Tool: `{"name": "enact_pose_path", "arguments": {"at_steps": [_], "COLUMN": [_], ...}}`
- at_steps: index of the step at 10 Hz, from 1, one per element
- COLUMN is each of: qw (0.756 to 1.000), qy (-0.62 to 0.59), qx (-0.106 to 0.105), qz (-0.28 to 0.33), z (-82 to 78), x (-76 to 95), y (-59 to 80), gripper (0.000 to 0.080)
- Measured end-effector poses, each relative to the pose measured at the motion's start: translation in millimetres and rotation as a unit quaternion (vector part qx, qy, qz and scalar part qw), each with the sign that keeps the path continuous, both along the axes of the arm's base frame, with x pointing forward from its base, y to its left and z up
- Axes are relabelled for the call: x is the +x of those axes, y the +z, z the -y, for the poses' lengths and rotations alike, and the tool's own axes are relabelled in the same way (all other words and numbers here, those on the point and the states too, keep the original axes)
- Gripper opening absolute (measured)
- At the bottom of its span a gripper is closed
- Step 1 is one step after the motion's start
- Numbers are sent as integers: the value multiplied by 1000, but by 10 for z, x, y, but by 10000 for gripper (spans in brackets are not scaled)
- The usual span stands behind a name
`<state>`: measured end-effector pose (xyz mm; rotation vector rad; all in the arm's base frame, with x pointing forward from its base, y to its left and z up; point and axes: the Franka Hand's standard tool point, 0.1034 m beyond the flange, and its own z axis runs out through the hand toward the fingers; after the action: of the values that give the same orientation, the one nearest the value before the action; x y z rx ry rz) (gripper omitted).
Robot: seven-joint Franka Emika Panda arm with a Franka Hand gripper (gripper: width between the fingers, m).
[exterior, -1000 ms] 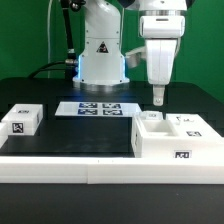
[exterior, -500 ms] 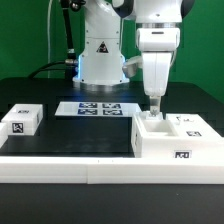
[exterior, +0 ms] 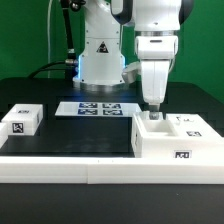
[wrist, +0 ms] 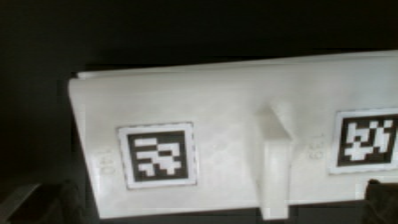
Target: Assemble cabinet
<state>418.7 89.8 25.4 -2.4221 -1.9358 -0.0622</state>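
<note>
I need to assemble the cabinet, so next I should grab the raised rib between the square tags on the white body with my gripper.
The cabinet, a large white boxy body with square tags, stands on the black mat at the exterior view's right. My gripper hangs straight down over its left end, with the fingertips just above the open recess there. In the wrist view a white body fills the middle and lower part of the frame, with two tags and a raised rib between them, and black above it and at its left. My gripper is open and empty; only dark finger edges show at the frame corners.
A small white tagged block sits at the exterior view's left. The marker board lies flat in front of the robot base. A long white rail runs along the front edge of the mat.
My gripper has come down almost straight toward the cabinet's left end. Nothing else has moved.
</note>
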Motion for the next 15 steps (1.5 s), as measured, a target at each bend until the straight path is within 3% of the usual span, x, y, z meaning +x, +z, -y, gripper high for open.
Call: {"name": "enact_pose_path", "arguments": {"at_steps": [4, 7, 8, 9, 10, 15], "qw": [1000, 1000, 1000, 1000, 1000, 1000], "qy": [-1, -2, -2, -2, -2, -2], "qx": [1, 1, 1, 1, 1, 1], "qz": [-7, -11, -12, -13, -14, -13], "z": [-4, 4, 4, 3, 3, 2], "x": [-46, -67, -73, -81, -84, -79], "y": [-64, -94, -102, -112, -116, -114], "gripper": [797, 394, 394, 199, 66, 67]}}
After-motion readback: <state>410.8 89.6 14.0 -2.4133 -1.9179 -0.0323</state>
